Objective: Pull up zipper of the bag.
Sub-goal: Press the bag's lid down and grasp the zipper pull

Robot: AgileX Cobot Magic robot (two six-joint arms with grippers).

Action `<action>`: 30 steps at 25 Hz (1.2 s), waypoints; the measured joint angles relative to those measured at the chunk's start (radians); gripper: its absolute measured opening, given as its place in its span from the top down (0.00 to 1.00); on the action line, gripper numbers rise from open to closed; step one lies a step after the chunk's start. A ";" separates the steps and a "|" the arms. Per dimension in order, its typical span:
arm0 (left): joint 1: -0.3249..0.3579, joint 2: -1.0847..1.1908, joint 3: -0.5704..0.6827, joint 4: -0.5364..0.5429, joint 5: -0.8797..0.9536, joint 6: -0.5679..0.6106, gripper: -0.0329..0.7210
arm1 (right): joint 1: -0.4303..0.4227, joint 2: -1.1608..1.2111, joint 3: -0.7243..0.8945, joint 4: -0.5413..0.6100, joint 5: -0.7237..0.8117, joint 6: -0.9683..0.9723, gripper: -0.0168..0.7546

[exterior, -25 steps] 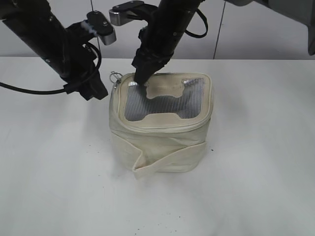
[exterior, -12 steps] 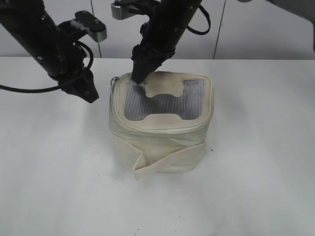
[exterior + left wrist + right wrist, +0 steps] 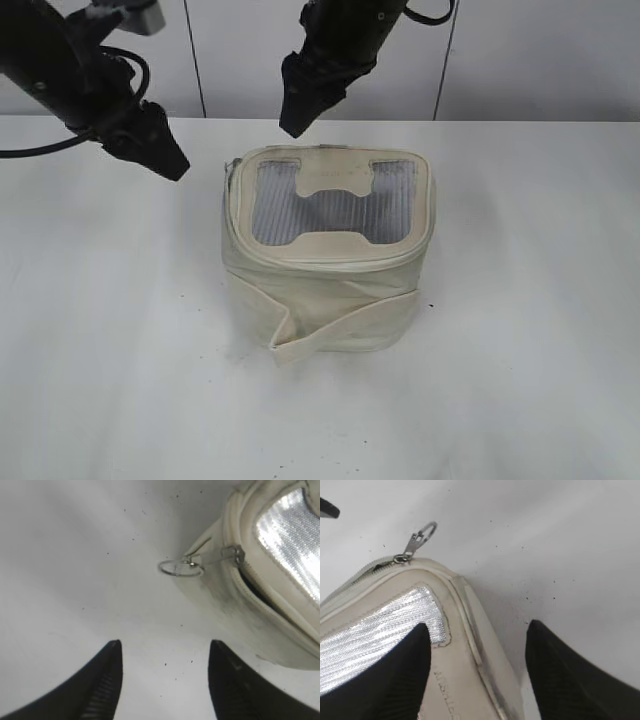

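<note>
The bag should be held next by its lid rim beside the bag's back corner with my right gripper, so the zipper pull stays free to slide.
The cream bag stands upright mid-table, its grey ribbed top panel with the H-shaped patch facing up. Its zipper runs round the top rim and gapes slightly by the slider in the left wrist view. A silver ring pull hangs off the bag's back left corner; it also shows in the right wrist view. My left gripper is open and empty, left of the bag over bare table. My right gripper is open and empty, raised above the bag's back left corner.
The white table stretches all round the bag. A pale panelled wall stands behind its back edge. The wide cream strap wraps the bag's front and juts out at the lower left.
My right gripper has lifted off the bag's top panel and risen above it. My left gripper has drawn back up and to the left, away from the bag's corner.
</note>
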State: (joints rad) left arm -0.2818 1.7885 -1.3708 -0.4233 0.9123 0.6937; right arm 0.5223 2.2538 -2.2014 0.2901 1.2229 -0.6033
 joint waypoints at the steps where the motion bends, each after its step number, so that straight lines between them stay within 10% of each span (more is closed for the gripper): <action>1: 0.008 0.000 -0.007 -0.018 0.005 0.021 0.39 | -0.005 -0.002 0.000 0.007 0.000 -0.016 0.37; 11: 0.010 0.000 -0.031 -0.098 -0.004 0.345 0.39 | -0.012 -0.001 0.000 0.061 0.000 -0.124 0.37; 30: -0.020 0.032 -0.032 -0.105 -0.030 0.374 0.39 | -0.011 0.095 0.000 0.130 -0.002 -0.158 0.56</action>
State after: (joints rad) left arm -0.3019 1.8206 -1.4024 -0.5280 0.8827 1.0681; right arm 0.5113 2.3489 -2.2014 0.4201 1.2210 -0.7611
